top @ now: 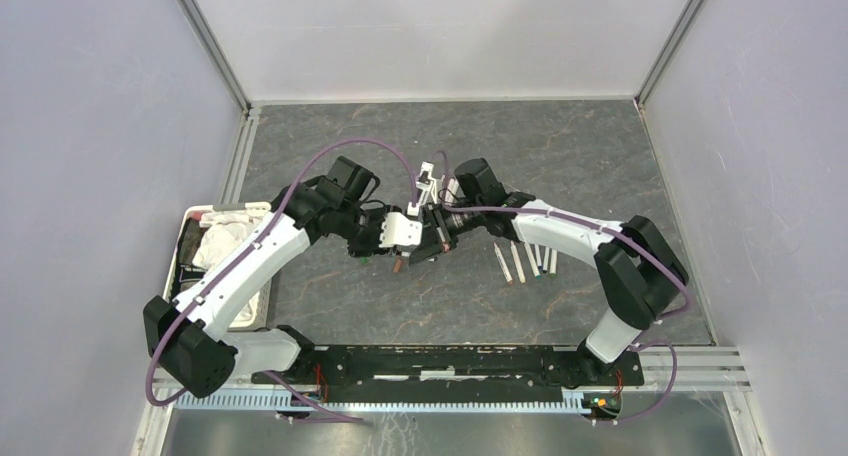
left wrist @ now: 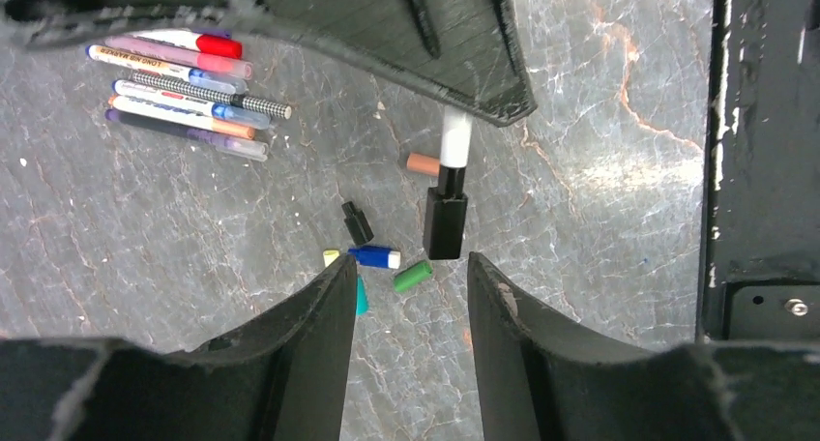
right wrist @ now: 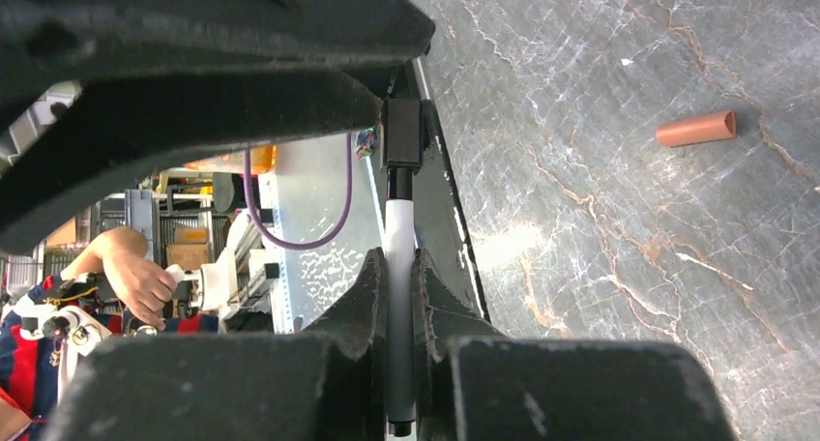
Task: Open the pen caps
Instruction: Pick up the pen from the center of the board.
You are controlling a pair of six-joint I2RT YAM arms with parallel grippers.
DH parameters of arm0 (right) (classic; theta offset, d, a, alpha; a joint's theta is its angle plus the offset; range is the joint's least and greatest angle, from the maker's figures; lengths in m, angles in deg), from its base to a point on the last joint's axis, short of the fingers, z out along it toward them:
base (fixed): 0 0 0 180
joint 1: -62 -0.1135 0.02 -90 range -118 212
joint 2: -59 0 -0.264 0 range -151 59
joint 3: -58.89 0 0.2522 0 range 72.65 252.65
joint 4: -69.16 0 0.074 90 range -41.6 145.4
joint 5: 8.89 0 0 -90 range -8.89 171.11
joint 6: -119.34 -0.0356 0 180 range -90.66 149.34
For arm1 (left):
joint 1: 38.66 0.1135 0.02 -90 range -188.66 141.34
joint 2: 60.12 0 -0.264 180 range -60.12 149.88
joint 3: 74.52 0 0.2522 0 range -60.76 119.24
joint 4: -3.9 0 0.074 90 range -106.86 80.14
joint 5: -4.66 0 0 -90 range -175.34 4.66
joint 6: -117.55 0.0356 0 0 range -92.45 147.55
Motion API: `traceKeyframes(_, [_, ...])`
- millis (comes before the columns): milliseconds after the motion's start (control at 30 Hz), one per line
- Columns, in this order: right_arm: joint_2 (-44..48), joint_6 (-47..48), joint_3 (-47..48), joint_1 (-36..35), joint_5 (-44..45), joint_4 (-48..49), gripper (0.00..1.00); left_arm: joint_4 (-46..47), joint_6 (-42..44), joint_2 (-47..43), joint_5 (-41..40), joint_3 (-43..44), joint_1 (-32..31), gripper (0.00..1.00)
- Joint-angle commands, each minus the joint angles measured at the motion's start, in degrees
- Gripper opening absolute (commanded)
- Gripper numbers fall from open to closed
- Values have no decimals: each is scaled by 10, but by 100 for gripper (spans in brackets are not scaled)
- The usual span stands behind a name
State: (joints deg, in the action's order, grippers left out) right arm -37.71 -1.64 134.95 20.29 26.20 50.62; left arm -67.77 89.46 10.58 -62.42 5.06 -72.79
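Note:
Next, my left gripper grabs the black cap by its far end (left wrist: 445, 233), clear of the white body of the pen, to pull the pen open.
My right gripper (right wrist: 398, 262) is shut on the white barrel of a pen (right wrist: 399, 223), which carries a black cap (right wrist: 402, 132) at its far end. In the left wrist view that pen (left wrist: 454, 136) hangs over the table, and its black cap (left wrist: 446, 223) ends just above my left gripper (left wrist: 411, 262). The left jaws stand open and empty, apart from the cap. Both grippers meet mid-table, the left gripper (top: 420, 244) beside the right gripper (top: 445, 228). Loose pen caps lie below: brown (left wrist: 423, 163), black (left wrist: 357, 222), blue (left wrist: 375, 257), green (left wrist: 413, 275), yellow (left wrist: 331, 256), teal (left wrist: 361, 296).
A bundle of capped pens (left wrist: 184, 93) lies together on the marbled table. More pens (top: 525, 261) lie in a row at the right, and others (top: 432, 181) behind the grippers. A tray (top: 190, 276) holding white cloth stands at the left edge. The black base rail (left wrist: 764, 170) runs along the near side.

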Motion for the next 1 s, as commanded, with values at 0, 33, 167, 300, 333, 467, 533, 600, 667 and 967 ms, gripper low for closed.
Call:
traceKeyframes(0, [52, -25, -37, 3, -40, 121, 0, -22, -34, 10, 107, 35, 14, 53])
traceKeyframes(33, [56, -35, -45, 3, -42, 140, 0, -27, -34, 11, 120, 37, 14, 53])
traceKeyframes(167, [60, -48, -50, 3, -48, 162, 0, -33, -42, 8, 151, 40, 14, 53])
traceKeyframes(300, [62, -51, -47, 3, -51, 171, 0, -33, -42, 13, 142, 41, 14, 53])
traceKeyframes(333, [62, -52, -47, 3, -51, 171, 0, -33, -40, 13, 142, 40, 14, 53])
traceKeyframes(467, [62, -48, -48, 2, -47, 166, 0, -44, -26, 22, 143, 43, 14, 37])
traceKeyframes(533, [62, -37, -48, 4, -44, 151, 0, -49, -19, 24, 132, 42, 14, 24])
traceKeyframes(600, [60, -26, -46, 5, -41, 136, 0, -49, -9, 21, 120, 36, 14, 13])
traceKeyframes(667, [56, -22, -41, 4, -38, 127, 10, -50, 0, 15, 113, 30, 13, 6])
traceKeyframes(967, [7, -42, 11, -7, -35, 131, 43, -49, 8, 12, 104, 33, 12, 2])
